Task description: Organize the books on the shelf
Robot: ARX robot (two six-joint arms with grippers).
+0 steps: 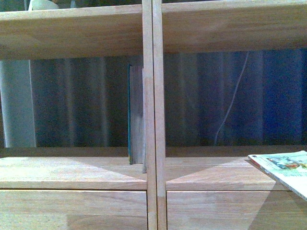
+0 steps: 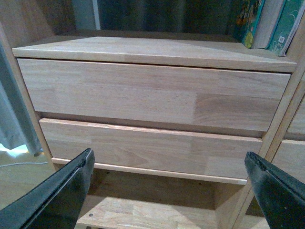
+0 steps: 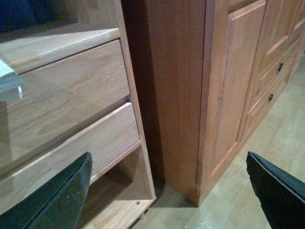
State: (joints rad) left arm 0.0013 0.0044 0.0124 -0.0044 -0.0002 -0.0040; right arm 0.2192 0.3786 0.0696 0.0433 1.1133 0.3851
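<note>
The right gripper grabs the paperback by its end overhanging the board [image 1: 296,184] next, to set the paperback upright among the shelved books.
The light-wood shelf [image 1: 72,172] fills the front view. The teal-covered book [image 1: 135,115] stands upright on the left middle board, against the doubled central upright [image 1: 153,120]. It also shows in the left wrist view [image 2: 269,21], at the board's end. The thin pale paperback [image 1: 283,170] lies flat on the right board and juts out over its front edge; its corner shows in the right wrist view [image 3: 9,81]. My left gripper [image 2: 169,191] is open and empty, low in front of the left drawer fronts [image 2: 152,95]. My right gripper [image 3: 169,191] is open and empty, low by the shelf's right end.
A darker reddish-brown cabinet [image 3: 228,95] with small knobs stands right beside the shelf's right side. Wood floor [image 3: 267,143] lies in front of it. A grey curtain [image 2: 14,119] hangs left of the shelf. A white cable [image 1: 232,105] hangs behind the right bay.
</note>
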